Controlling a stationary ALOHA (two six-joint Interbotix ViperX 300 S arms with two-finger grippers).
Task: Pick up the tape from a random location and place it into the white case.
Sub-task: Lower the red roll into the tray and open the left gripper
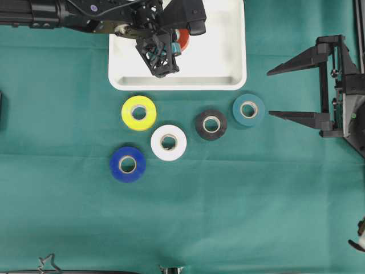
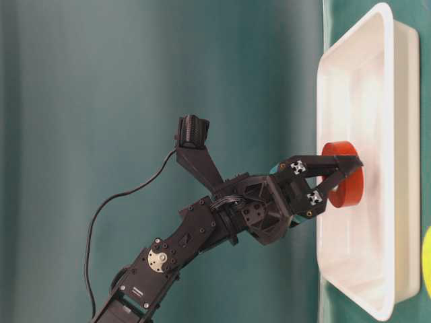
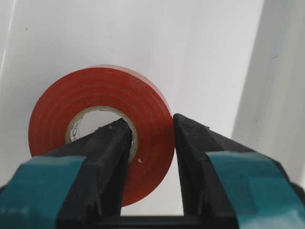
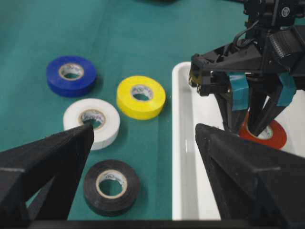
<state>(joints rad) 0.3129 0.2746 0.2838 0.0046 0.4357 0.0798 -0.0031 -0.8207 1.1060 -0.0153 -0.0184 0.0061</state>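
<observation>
The red tape (image 1: 183,39) is low over the bottom of the white case, inside the case's rim. The robot's left gripper needs to let go of the tape next.
My left gripper (image 1: 178,45) is over the white case (image 1: 177,84) and is shut on a red tape (image 1: 183,39). In the left wrist view one finger (image 3: 109,143) sits inside the hole of the red tape (image 3: 100,95) and the other presses its outer wall. The roll lies flat, low in the case (image 2: 323,101); whether it touches the floor I cannot tell. My right gripper (image 1: 268,93) stands open at the right of the table, with nothing between its fingers.
Several other rolls lie on the green cloth below the case: yellow (image 1: 139,112), white (image 1: 169,142), blue (image 1: 128,164), black (image 1: 211,124) and teal (image 1: 248,109). The teal roll is closest to my right gripper's lower finger.
</observation>
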